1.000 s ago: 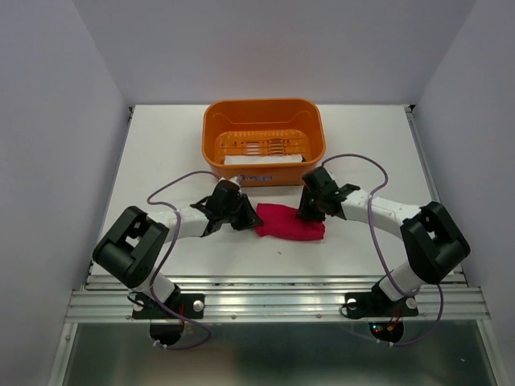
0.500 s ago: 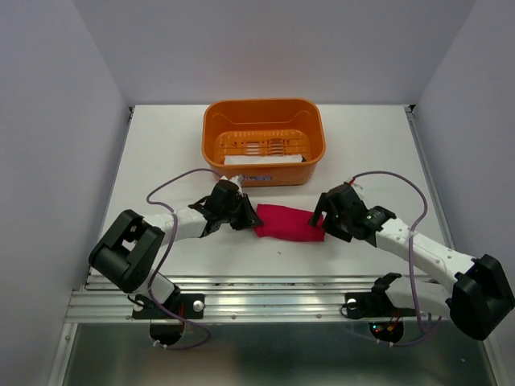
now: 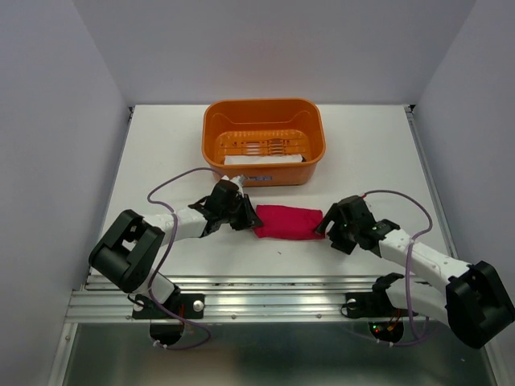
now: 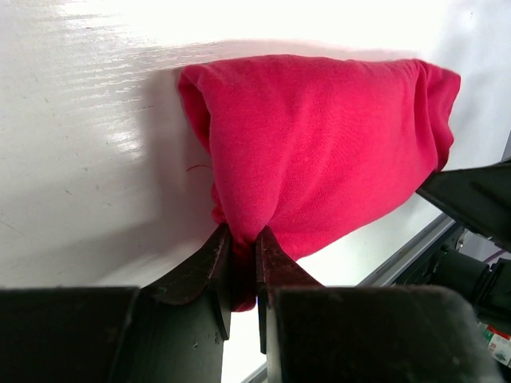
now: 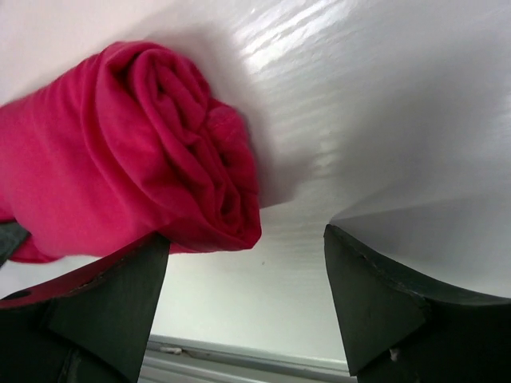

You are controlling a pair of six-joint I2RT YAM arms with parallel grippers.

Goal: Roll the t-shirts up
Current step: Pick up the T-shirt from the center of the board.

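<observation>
The t-shirt roll should go in the basket still rolled. My right gripper should grab its free spiral end [image 3: 319,224] [image 5: 214,182] next, opposite my left gripper.
The crimson-pink t-shirt [image 3: 288,223] lies as a compact roll on the white table, between the two grippers. My left gripper [image 3: 249,219] is at the roll's left end and is shut on a fold of the t-shirt [image 4: 311,152]. My right gripper [image 3: 324,226] is open and empty at the roll's right end. In the right wrist view the spiral end of the roll [image 5: 192,152] lies beside the left finger [image 5: 104,303], with its tip reaching between the open jaws.
An orange basket [image 3: 211,129] stands at the back centre of the table [image 3: 161,161], with white material at its near inside edge. The metal rail at the table's near edge [image 3: 273,305] runs just in front of both arms.
My right arm has swung from the roll's top right edge down to its right end, and its gripper is now off the cloth. The roll looks about the same. The left gripper has stayed in place.
</observation>
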